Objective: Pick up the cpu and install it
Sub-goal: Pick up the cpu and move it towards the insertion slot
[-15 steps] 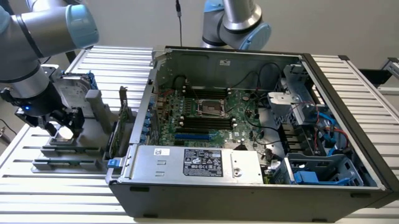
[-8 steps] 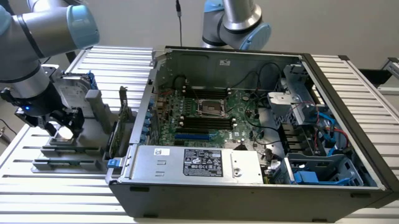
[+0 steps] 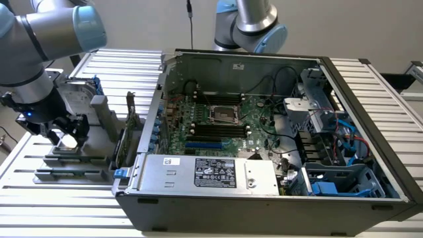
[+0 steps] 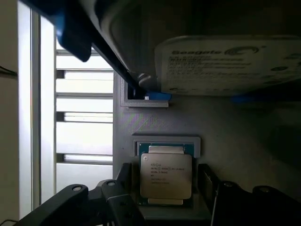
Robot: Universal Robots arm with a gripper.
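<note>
My gripper grabs the cpu by its open side edges next, since the holder's raised edge (image 4: 167, 139) sits tight around the end of the cpu (image 4: 165, 175).
The cpu (image 3: 67, 140), a small square chip with a shiny metal top, lies in a recess of the grey holder (image 3: 99, 148) at the exterior view's left. My gripper (image 3: 66, 135) is lowered over it, open, with one finger on each side of the chip. In the wrist view the cpu (image 4: 165, 175) lies flat between the two dark fingers (image 4: 123, 186), which stand apart from its edges. The open computer case (image 3: 370, 124) stands at the centre, with the bare cpu socket (image 3: 223, 115) on its green motherboard.
A silver hard drive (image 3: 74, 96) stands upright in the holder just behind the gripper, its label (image 4: 225, 66) close in the wrist view. A circuit card (image 3: 128, 130) stands on edge between holder and case. The arm's base part (image 3: 250, 25) rises behind the case.
</note>
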